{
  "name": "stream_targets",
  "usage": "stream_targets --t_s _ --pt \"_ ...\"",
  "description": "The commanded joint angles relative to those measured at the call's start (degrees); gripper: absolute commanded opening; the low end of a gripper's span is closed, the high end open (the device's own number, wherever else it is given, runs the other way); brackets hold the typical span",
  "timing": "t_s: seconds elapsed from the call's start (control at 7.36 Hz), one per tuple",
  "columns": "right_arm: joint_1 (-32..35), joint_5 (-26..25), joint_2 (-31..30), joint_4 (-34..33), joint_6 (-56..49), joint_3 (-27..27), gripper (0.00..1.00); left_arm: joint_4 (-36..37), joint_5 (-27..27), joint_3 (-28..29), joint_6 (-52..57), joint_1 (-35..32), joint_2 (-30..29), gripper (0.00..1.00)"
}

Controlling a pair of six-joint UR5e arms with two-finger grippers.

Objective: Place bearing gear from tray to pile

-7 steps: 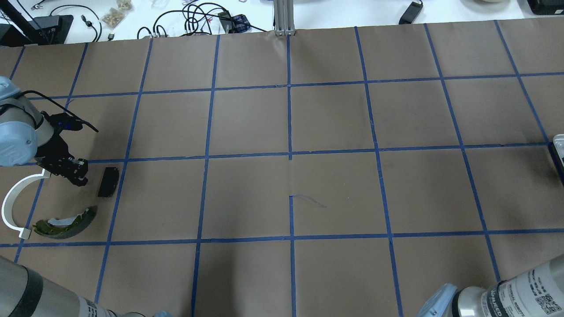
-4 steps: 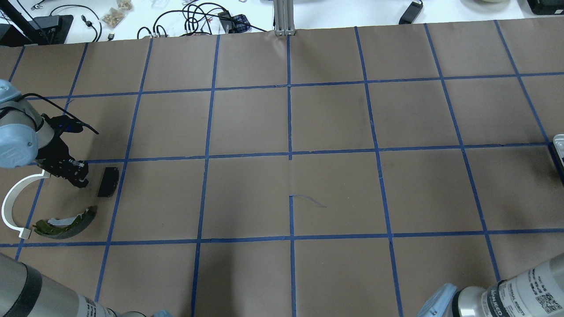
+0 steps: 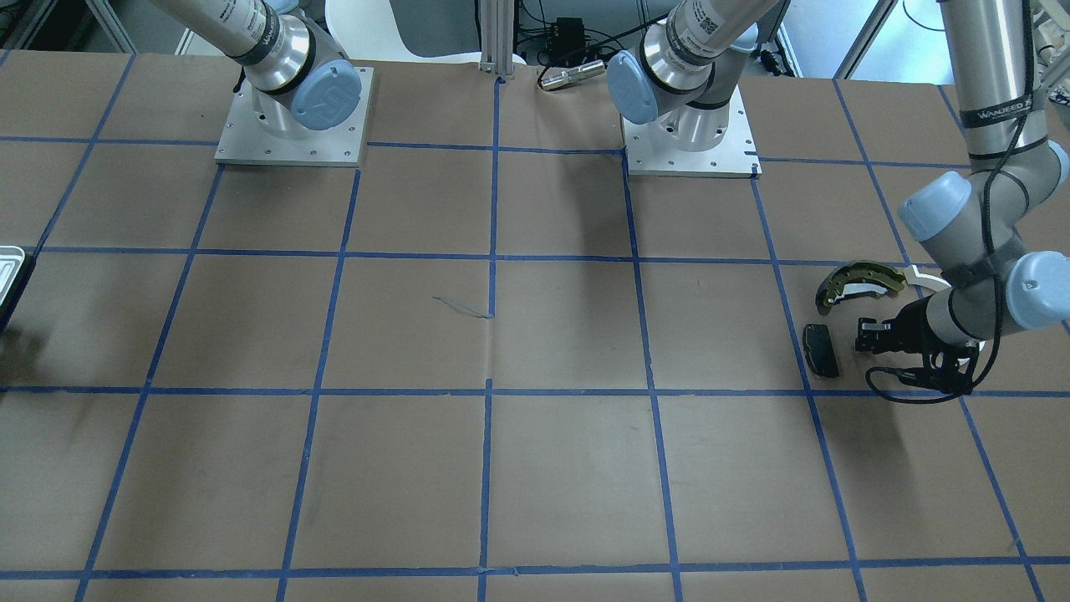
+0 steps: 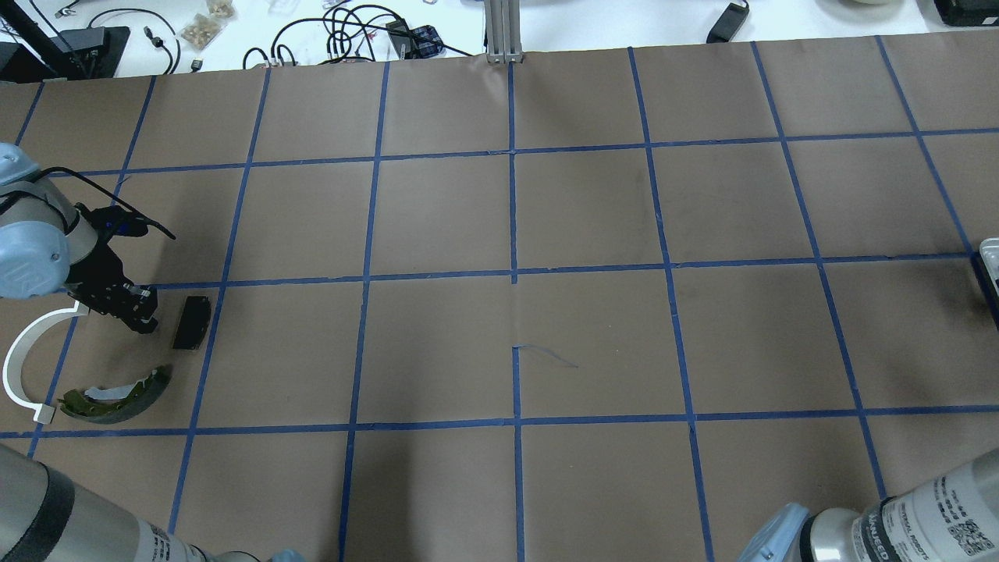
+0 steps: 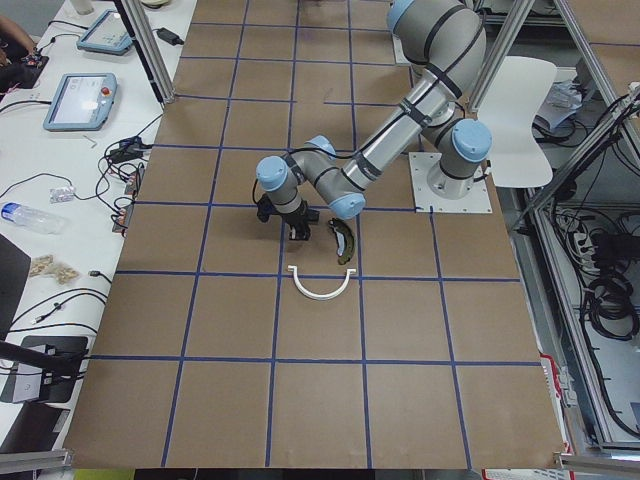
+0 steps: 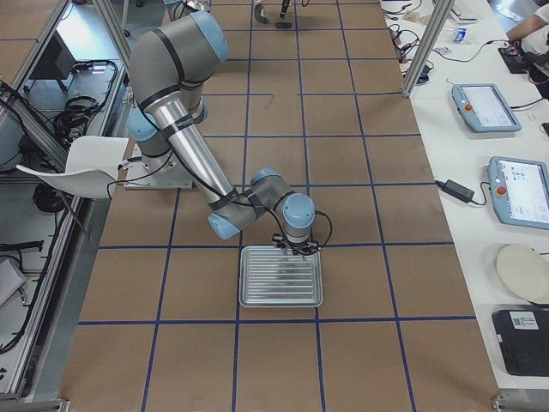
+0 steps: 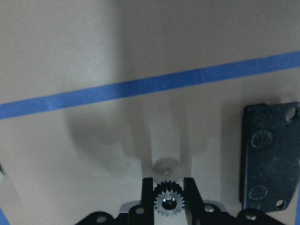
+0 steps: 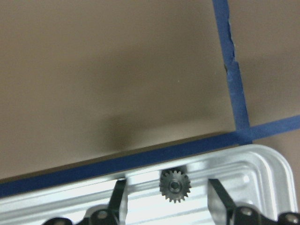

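Observation:
Next, my right gripper grabs the small black gear by its toothed rim [image 8: 162,184], to carry it from the silver tray toward the middle of the table.
My left gripper [image 7: 168,186] is shut on a small dark bearing gear [image 7: 168,202] and holds it just above the brown paper. It hangs in the pile [image 4: 143,314], beside the black rectangular pad [image 4: 191,321], with the olive-gold brake shoe [image 4: 117,396] and the white arc strip [image 4: 19,367] close by. The pad also shows in the left wrist view [image 7: 269,159]. My right gripper [image 8: 168,190] is open over the silvery tray [image 8: 262,164]. A second gear [image 8: 174,185] lies on the tray between its fingers, touching neither.
The tray [image 6: 281,276] sits at the table's right end and shows only as a sliver in the overhead view [image 4: 990,254]. Blue tape lines grid the brown paper. Cables and boxes lie beyond the far table edge [image 4: 335,35].
My left arm has shifted slightly toward the front, with the gripper a touch lower beside the black pad. The pile parts have not moved.

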Motion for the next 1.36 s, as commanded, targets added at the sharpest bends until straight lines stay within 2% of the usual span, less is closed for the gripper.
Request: stream_targets --t_s 0.0,0.14,0.27,0.41,0.68,0.95,1.22 --pt "0.0 0.0 0.0 -0.2 -0.2 0.0 0.64 0.0 0.2 -0.1 -0.1 0.0 0.0 0.46" --pt "0.0 0.0 0.2 -0.4 -0.2 0.0 0.55 0.0 -0.1 -0.1 -0.1 0.0 0.1 0.77" --pt "0.0 0.0 0.5 -0.6 -0.1 0.0 0.46 0.0 -0.2 0.0 -0.1 0.0 0.3 1.0" --pt "0.0 0.0 0.5 -0.5 0.1 0.0 0.43 -0.7 -0.2 0.0 -0.5 -0.2 1.2 1.0" --pt "0.2 -0.6 -0.1 -0.3 1.5 -0.2 0.3 -2.9 -0.3 1.6 -0.9 -1.0 3.4 1.0" --pt "0.8 -0.6 -1.9 -0.3 2.7 -0.4 0.2 -9.5 -0.4 6.1 -1.8 -1.7 5.4 1.0" --pt "2.3 -0.4 -5.2 0.8 10.3 -0.2 0.19 -15.8 -0.5 10.2 -6.6 -5.2 7.2 1.0"
